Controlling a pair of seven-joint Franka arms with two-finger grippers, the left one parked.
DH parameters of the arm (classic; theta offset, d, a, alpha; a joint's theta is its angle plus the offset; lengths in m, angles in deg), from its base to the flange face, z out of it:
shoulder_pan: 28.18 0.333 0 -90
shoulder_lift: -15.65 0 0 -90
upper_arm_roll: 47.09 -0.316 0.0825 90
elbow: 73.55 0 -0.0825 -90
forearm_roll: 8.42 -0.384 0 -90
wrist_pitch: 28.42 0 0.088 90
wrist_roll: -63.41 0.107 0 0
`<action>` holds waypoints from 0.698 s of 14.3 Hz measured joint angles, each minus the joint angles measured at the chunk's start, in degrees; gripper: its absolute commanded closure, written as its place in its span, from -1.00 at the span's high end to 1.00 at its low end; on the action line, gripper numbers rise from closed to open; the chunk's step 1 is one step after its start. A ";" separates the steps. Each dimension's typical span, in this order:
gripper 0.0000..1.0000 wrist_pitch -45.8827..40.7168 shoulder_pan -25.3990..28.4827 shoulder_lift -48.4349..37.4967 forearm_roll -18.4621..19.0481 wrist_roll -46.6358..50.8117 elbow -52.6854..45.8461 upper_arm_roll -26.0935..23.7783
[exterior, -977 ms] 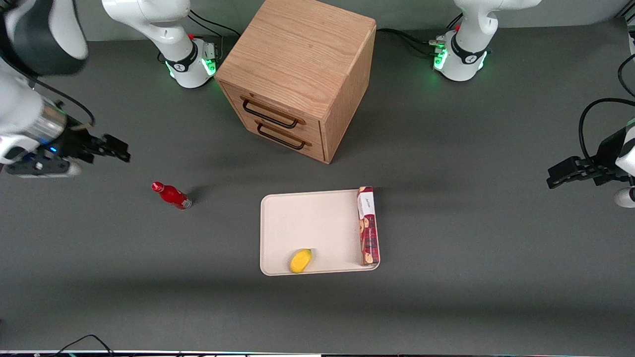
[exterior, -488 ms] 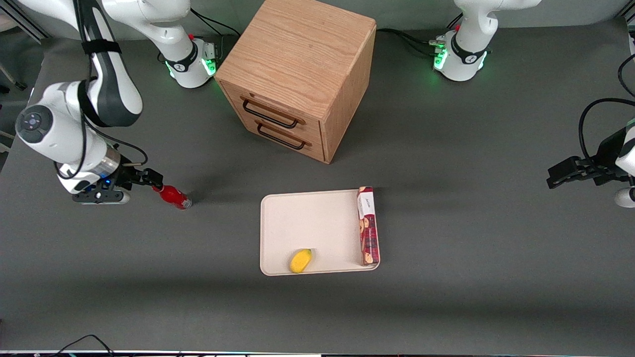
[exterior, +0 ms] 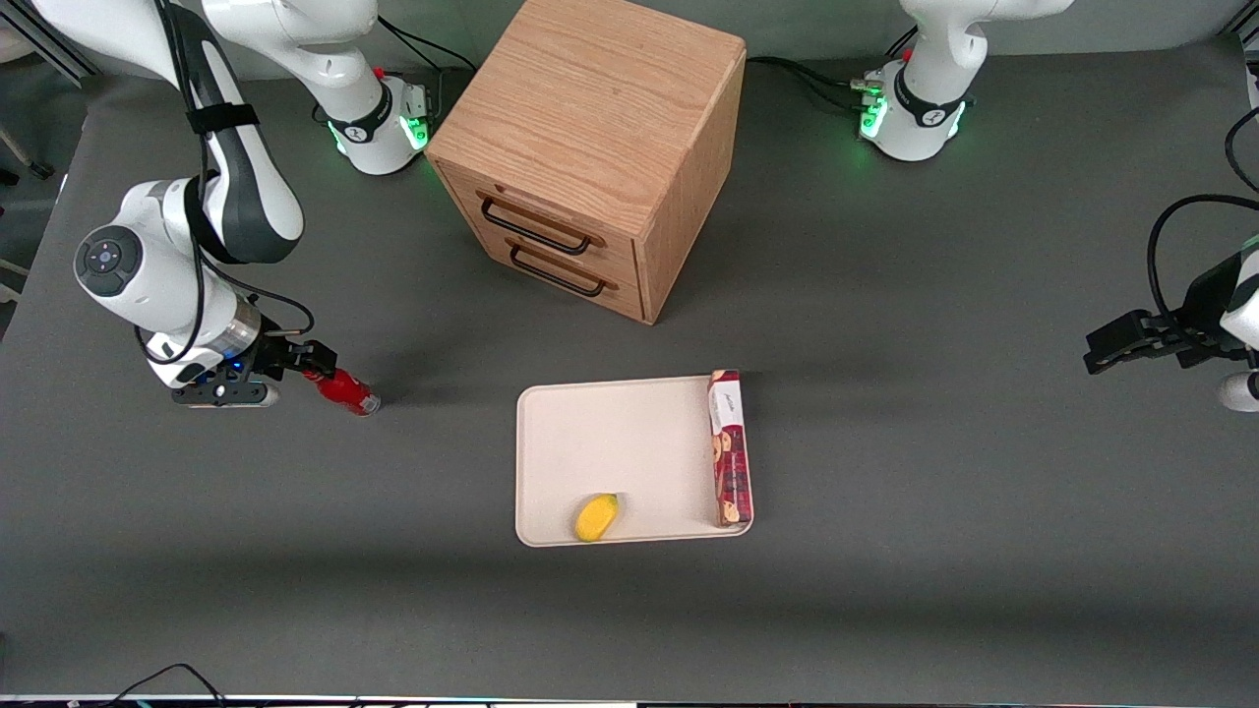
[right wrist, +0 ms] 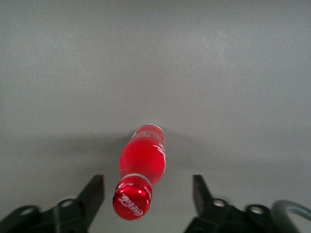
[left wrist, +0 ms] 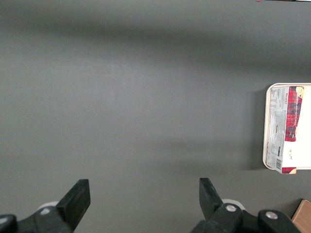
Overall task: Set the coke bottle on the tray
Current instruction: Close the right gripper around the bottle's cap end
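The robot's right hand should pick up the coke bottle by its red cap (right wrist: 132,199) next, so that it can place the bottle on the cream-white tray.
The coke bottle (exterior: 346,391) is a small red bottle standing on the dark table toward the working arm's end, well apart from the tray. In the right wrist view its red cap (right wrist: 132,199) sits between my two fingers with the body (right wrist: 144,155) reaching away. My right gripper (exterior: 317,370) is open over the cap end, one finger (right wrist: 93,193) on each side, not touching. The cream-white tray (exterior: 610,442) lies near the table's middle, nearer the front camera than the cabinet.
A yellow fruit (exterior: 596,517) and a long red biscuit box (exterior: 730,447) lie on the tray; the box and tray edge also show in the left wrist view (left wrist: 290,127). A wooden drawer cabinet (exterior: 590,147) stands farther from the camera.
My right gripper has come down and moved toward the bottle, from well off it to around its cap. The bottle, tray, fruit and box have not moved.
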 measured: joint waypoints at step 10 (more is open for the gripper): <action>-0.65 -0.13 0.51 -0.18 0.00 0.92 -0.18 -0.74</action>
